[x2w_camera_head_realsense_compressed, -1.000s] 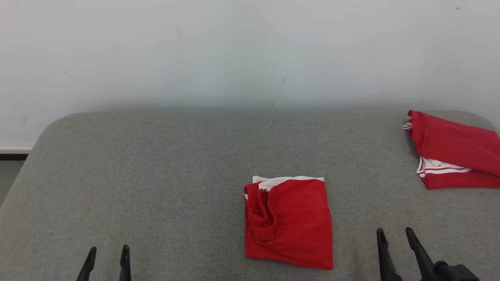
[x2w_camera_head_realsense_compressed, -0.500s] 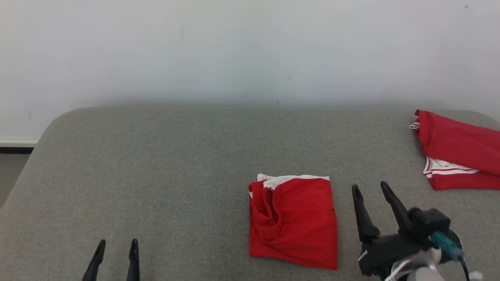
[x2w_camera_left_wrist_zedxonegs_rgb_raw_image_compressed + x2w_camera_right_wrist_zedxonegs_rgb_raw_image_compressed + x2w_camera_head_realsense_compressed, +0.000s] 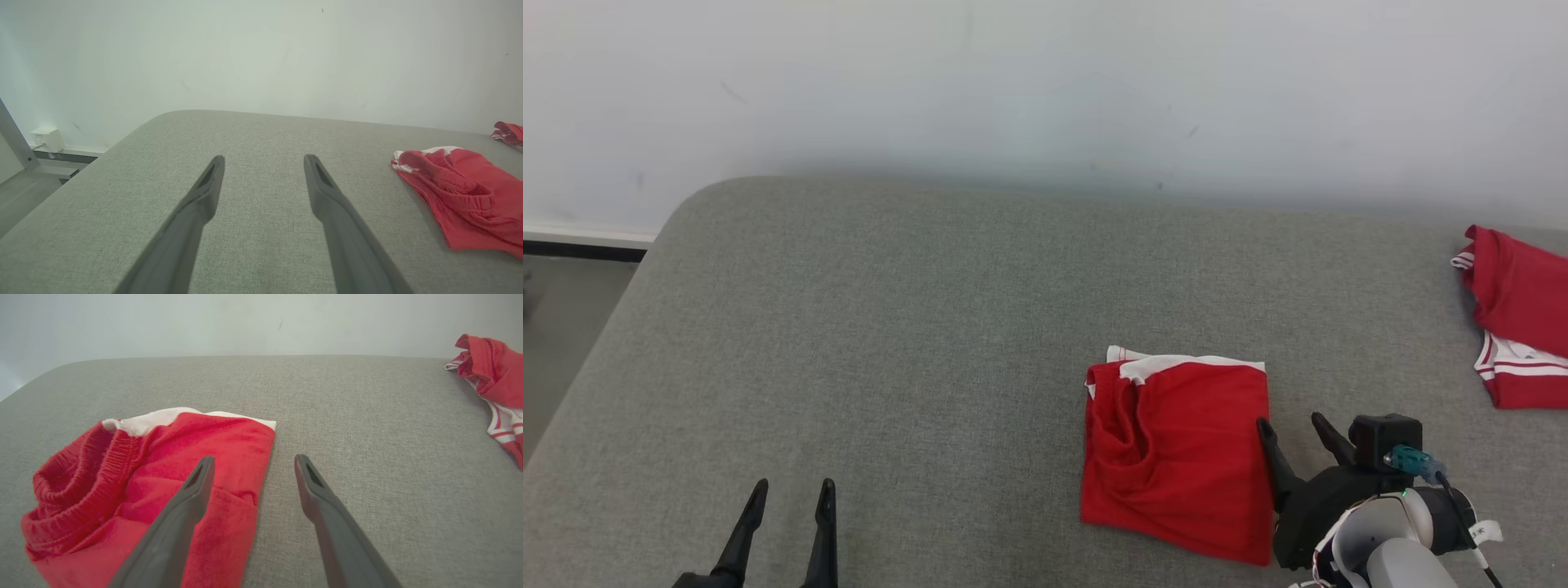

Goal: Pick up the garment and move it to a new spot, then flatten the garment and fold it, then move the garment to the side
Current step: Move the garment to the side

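I will pick up the folded garment (image 3: 1176,457) with my right gripper next, and I will hold it by its folded red edge (image 3: 1255,412) to move it to the side.
A folded red garment (image 3: 1176,457) with a white trim lies on the grey padded table (image 3: 931,327); it also appears in the left wrist view (image 3: 461,196) and the right wrist view (image 3: 163,490). My right gripper (image 3: 1290,429) stands open at the garment's right edge, its left finger over the red cloth and its right finger over bare table (image 3: 249,463). Nothing is gripped between its fingers. My left gripper (image 3: 792,490) is open near the table's front left, well apart from the garment (image 3: 263,161).
A second red garment (image 3: 1515,327) with white stripes lies at the table's right edge, also in the right wrist view (image 3: 490,375). A white wall stands behind the table. The table's left edge drops to the floor (image 3: 556,327).
My right arm has swung in from the lower right toward the folded garment's right edge. The head camera has turned, shifting the whole scene rightward. The garment has not moved.
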